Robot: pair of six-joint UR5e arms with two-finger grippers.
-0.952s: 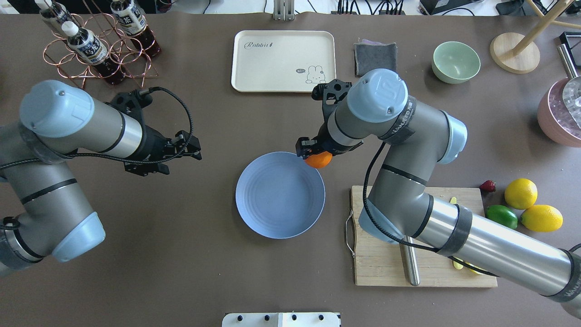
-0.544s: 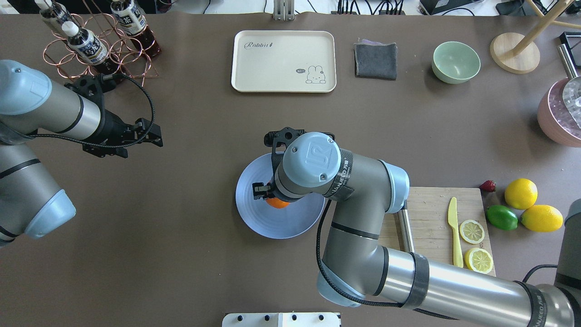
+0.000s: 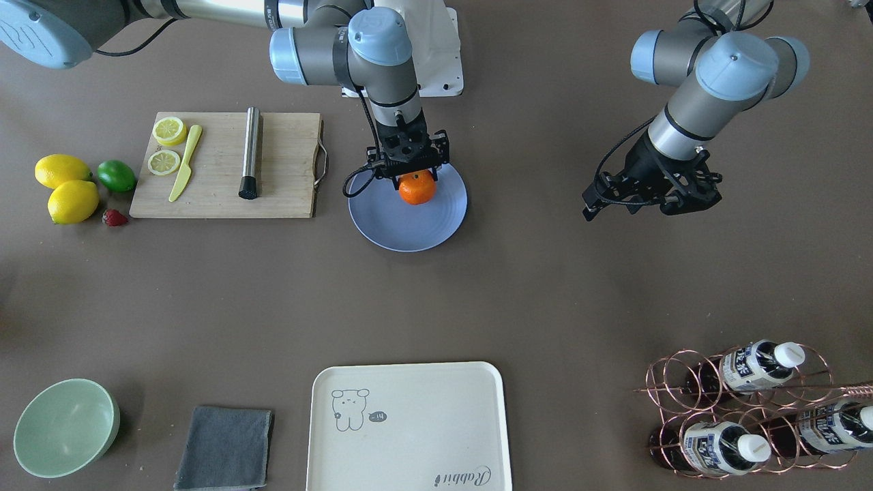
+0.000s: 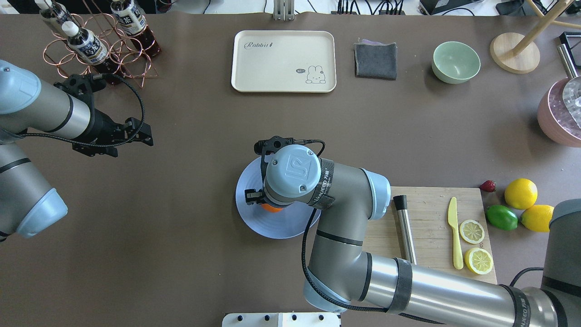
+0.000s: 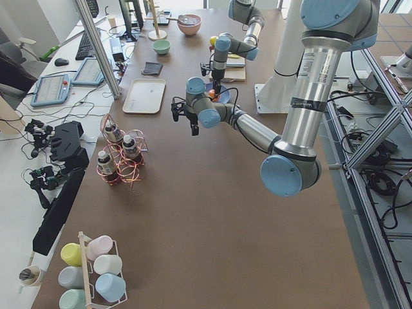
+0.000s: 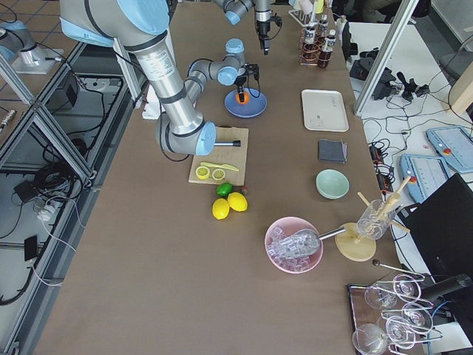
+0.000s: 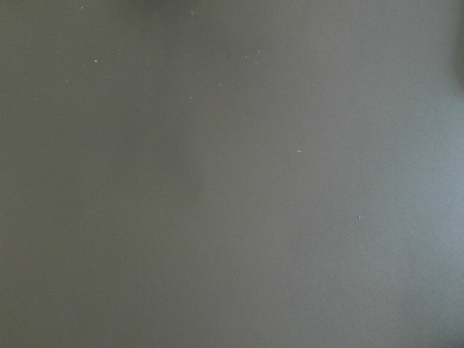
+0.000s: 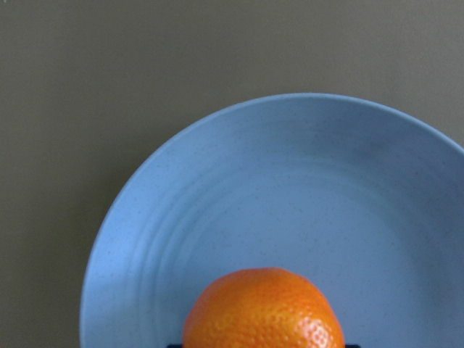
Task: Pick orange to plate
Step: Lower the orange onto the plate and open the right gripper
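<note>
The orange's lower edge (image 3: 417,200) sits down inside the blue plate's rim, so it is time to open my right gripper now.
The orange (image 3: 417,189) sits low over the middle of the blue plate (image 3: 423,228), and I cannot tell whether it touches the plate. My right gripper (image 3: 416,177) comes straight down on it and is shut on it. In the overhead view the right wrist hides most of the orange (image 4: 271,209) and part of the plate (image 4: 272,229). The right wrist view shows the orange (image 8: 262,310) close up with the plate (image 8: 290,188) under it. My left gripper (image 4: 144,135) hangs open and holds nothing, far to the left of the plate above bare table.
Right of the plate lies a wooden cutting board (image 4: 431,213) with a steel rod (image 4: 405,229), a yellow knife and lemon slices. Lemons (image 4: 520,193), a lime and a strawberry lie beyond it. A cream tray (image 4: 283,61), grey cloth, green bowl (image 4: 455,62) and bottle rack (image 4: 97,43) line the far edge.
My right gripper has carried the orange from the plate's far right rim to over its middle and lowered it. The left arm has drawn back to the left.
</note>
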